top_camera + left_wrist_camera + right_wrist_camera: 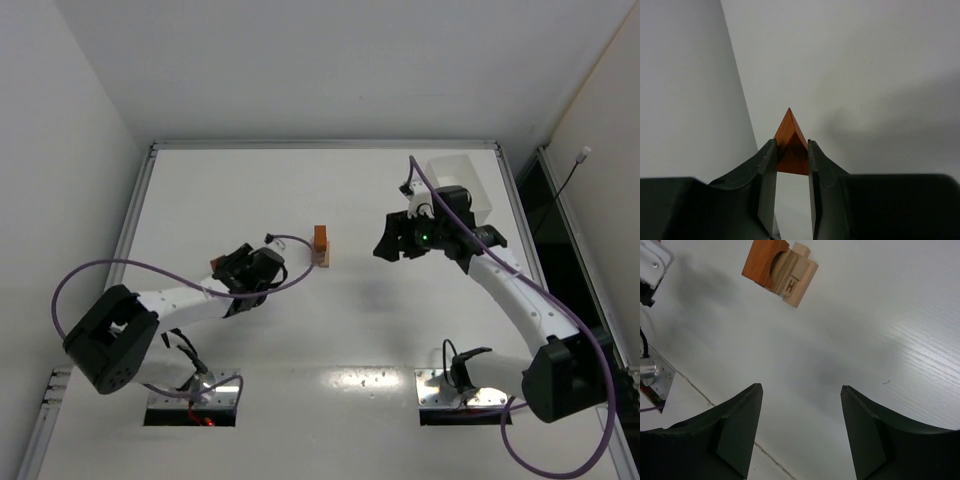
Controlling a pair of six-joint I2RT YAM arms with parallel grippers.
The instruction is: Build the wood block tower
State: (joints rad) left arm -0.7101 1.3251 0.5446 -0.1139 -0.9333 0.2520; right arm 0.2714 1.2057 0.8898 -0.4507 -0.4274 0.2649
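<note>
The wedge [791, 144] is hanging above the table, apart from its shadow. It would fall onto the table if my left gripper opened now, so I should first lower the wedge about 7 cm and move it about 4 cm to the left, then let go.
The wood block tower [321, 245] stands near the table's middle, a reddish-brown block on pale tan ones. In the right wrist view the tower [780, 272] shows a reddish-brown arch over pale blocks, one marked H. My left gripper [220, 267] is left of the tower, shut on a reddish-brown triangular wedge [791, 144] held between its fingers [768, 170]. My right gripper [385, 243] is right of the tower, open and empty, with the jaws wide apart [801, 390].
A white rectangular plastic bin [466, 185] stands at the back right, behind my right arm. The table's raised rim [320, 145] runs along the far edge. A white wall [685, 90] fills the left of the left wrist view.
</note>
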